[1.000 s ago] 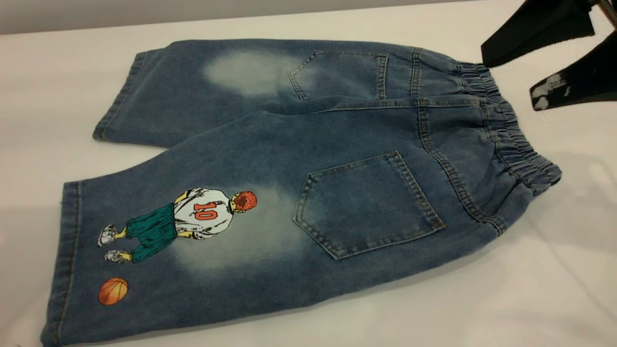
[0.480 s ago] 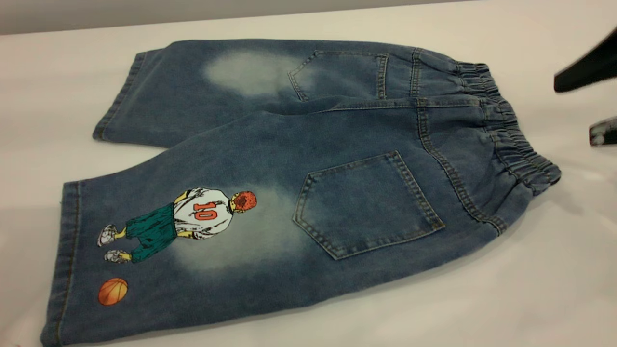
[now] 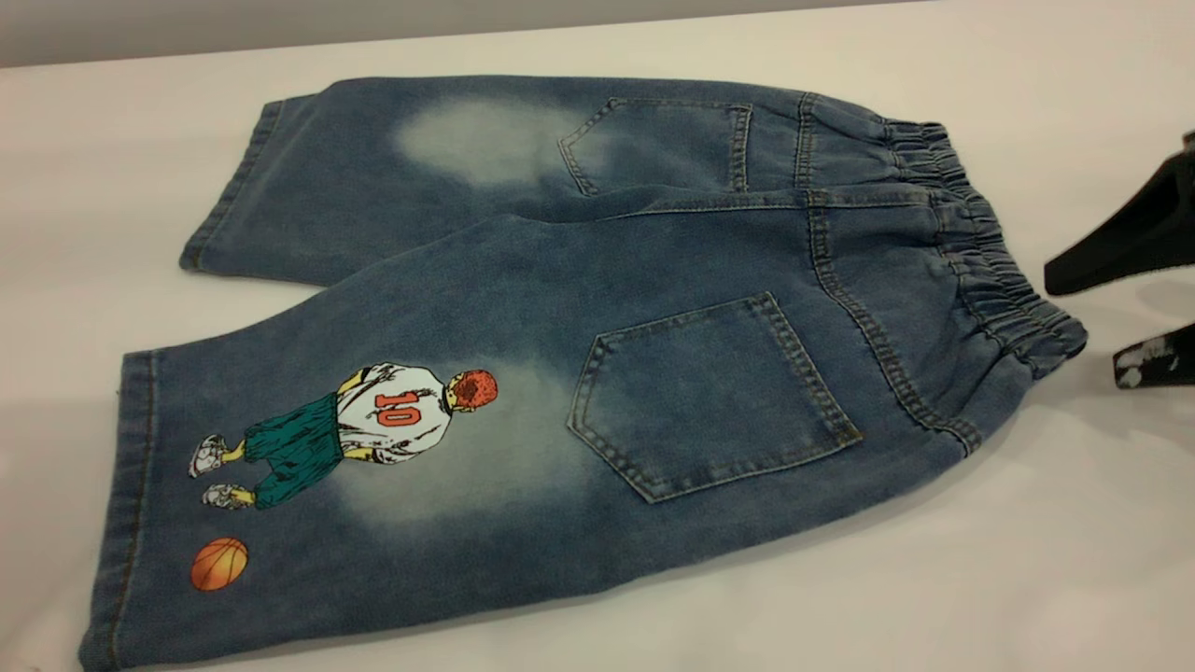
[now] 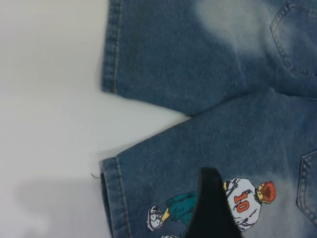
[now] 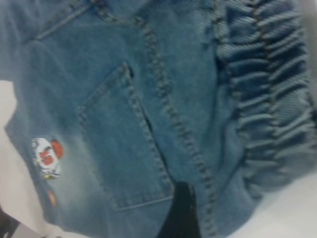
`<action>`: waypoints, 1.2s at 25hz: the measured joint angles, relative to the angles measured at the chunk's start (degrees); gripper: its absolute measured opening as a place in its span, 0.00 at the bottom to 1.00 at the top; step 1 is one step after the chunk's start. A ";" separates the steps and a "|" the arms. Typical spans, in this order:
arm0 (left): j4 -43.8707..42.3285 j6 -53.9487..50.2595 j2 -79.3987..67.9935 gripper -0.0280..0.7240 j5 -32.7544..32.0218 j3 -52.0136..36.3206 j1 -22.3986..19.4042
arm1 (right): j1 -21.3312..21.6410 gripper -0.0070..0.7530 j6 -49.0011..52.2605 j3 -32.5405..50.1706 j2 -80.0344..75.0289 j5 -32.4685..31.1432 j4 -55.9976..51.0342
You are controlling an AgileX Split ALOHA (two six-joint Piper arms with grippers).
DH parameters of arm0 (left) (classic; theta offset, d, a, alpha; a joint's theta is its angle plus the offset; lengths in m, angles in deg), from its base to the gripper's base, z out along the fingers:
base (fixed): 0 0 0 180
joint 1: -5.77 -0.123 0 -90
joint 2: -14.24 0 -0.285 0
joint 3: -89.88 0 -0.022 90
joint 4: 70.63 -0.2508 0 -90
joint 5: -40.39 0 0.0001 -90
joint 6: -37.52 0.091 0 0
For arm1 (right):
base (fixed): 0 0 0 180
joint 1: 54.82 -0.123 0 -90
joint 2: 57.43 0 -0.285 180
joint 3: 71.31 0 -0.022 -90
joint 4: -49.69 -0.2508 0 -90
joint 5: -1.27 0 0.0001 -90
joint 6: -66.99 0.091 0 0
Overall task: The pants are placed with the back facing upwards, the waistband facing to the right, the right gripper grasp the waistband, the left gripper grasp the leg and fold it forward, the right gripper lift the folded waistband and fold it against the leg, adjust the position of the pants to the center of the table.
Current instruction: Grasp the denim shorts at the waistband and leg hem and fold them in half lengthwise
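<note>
My right gripper grabs the pants (image 3: 597, 308) by that leg's waistband corner (image 3: 1050, 342) next, to fold the printed leg forward.
The pants (image 3: 597, 308) lie flat on the table (image 3: 934, 579) with the back up, both patch pockets showing and the gathered waistband (image 3: 980, 252) at the right. The printed leg (image 3: 308, 485) is the nearer one, the plain leg lies behind it. My right gripper (image 3: 1083, 325) hangs open just right of the waistband's near corner, holding nothing. Its wrist view looks down on the waistband (image 5: 267, 99) and a pocket (image 5: 124, 144). My left gripper (image 4: 210, 198) is outside the exterior view. It hovers over the number-10 print (image 4: 242, 201) on the leg.
Bare white tabletop surrounds the pants on all sides, with the widest stretch at the front right. The table's far edge (image 3: 373, 42) meets a grey wall behind the plain leg.
My right gripper has left the far end of the waistband, swung out to the right, and come down beside the waistband's near corner. The pants have not moved.
</note>
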 joint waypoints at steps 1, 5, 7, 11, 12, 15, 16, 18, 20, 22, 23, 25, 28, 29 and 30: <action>0.00 0.00 0.00 0.64 0.00 0.00 0.00 | 0.00 0.74 -0.97 0.00 -0.63 0.11 -0.79; 0.11 0.04 0.00 0.64 0.00 0.00 0.00 | 0.00 0.74 -5.39 0.00 -3.51 -0.17 -4.64; 0.24 0.04 0.00 0.64 0.00 0.00 0.00 | 0.00 0.74 -8.04 -0.05 -4.84 -1.19 -6.64; 0.24 0.04 0.00 0.64 0.00 0.00 0.00 | 0.00 0.74 -12.38 -0.59 -6.38 -1.77 -9.65; 0.24 0.04 0.00 0.64 0.00 0.00 0.00 | 0.00 0.74 -13.19 -0.93 -6.69 -2.10 -10.61; 0.24 0.04 0.00 0.64 0.19 0.00 0.00 | 0.00 0.74 -14.68 -1.95 -7.79 -2.66 -11.18; 0.24 0.04 0.00 0.64 0.25 0.00 0.00 | 0.00 0.74 -15.15 -2.08 -8.30 -3.47 -11.33; 0.24 0.04 0.00 0.64 0.32 0.00 0.00 | 0.00 0.74 -16.04 -2.35 -9.24 -4.76 -12.14; 0.24 0.04 0.00 0.64 0.37 0.00 0.00 | 0.00 0.74 -16.61 -2.35 -9.62 -5.40 -12.70; 0.24 0.11 0.00 0.64 0.37 0.00 0.00 | 0.00 0.74 -17.04 -2.35 -9.62 -5.51 -13.47; 0.24 0.11 0.00 0.64 0.37 0.00 0.00 | 0.00 0.74 -17.04 -2.35 -9.62 -5.68 -13.54; 0.24 0.11 0.00 0.64 0.50 0.00 0.00 | 0.00 0.74 -17.04 -2.35 -9.62 -6.46 -13.54; 0.24 0.11 0.00 0.64 1.04 0.00 0.00 | -0.06 0.70 -16.98 -2.29 -9.62 -7.08 -12.64; 0.24 0.11 0.00 0.64 1.04 0.00 0.00 | -0.06 0.68 -16.53 -2.29 -9.62 -7.08 -11.67; 0.24 0.11 0.00 0.64 1.04 0.00 0.00 | -0.06 0.65 -15.44 -2.29 -9.62 -7.08 -10.79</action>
